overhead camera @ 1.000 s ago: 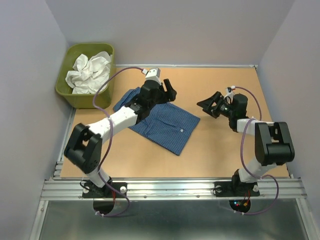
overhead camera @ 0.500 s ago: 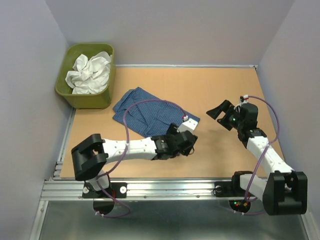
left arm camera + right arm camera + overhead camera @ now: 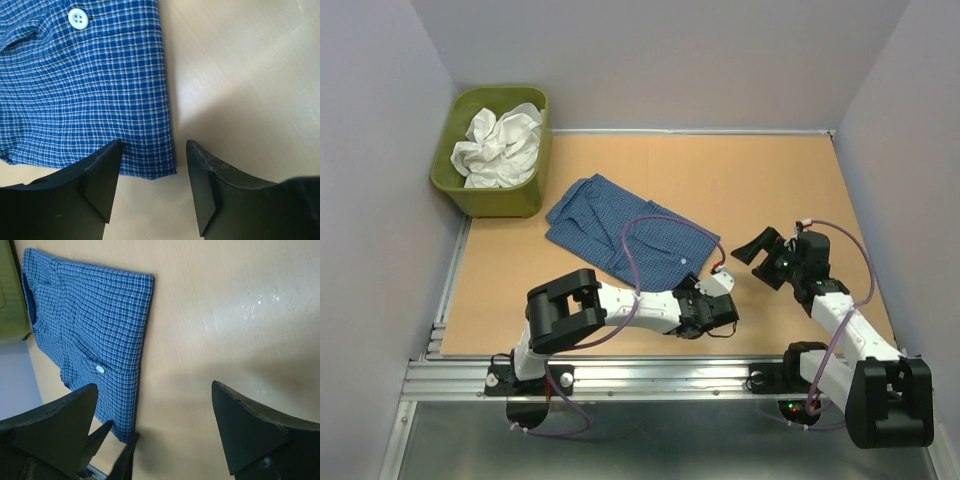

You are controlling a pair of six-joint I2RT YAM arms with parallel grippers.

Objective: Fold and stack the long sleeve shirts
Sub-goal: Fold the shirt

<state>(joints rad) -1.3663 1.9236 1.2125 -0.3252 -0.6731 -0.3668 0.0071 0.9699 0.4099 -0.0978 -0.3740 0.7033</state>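
Note:
I need to turn and fold the button end of the checked shirt (image 3: 620, 228) over, so my right gripper should next grab the shirt at its button-end edge beside my left gripper.
The dark blue checked shirt (image 3: 620, 228) lies folded and flat on the table, a pale button (image 3: 78, 18) showing near its lower edge. My left gripper (image 3: 703, 312) hangs low at the shirt's near right corner. In the left wrist view that gripper (image 3: 154, 145) is open, and the shirt's corner (image 3: 155, 167) lies on the table between the fingertips, not pinched. My right gripper (image 3: 763, 262) stands wide open over bare table to the right of the shirt (image 3: 90, 320) and holds nothing (image 3: 154, 386). The white garment (image 3: 500, 145) sits crumpled in the tub.
The olive-green tub (image 3: 450, 175) stands at the table's back left corner, just beyond the shirt's collar end. Bare tan table (image 3: 770, 190) stretches to the right and behind the shirt. Grey walls close in on three sides. A metal rail (image 3: 660, 375) runs along the near edge.
My left arm has swung from the far end of the shirt down to its near right corner. The right arm has drawn back toward the near right, gripper still open.

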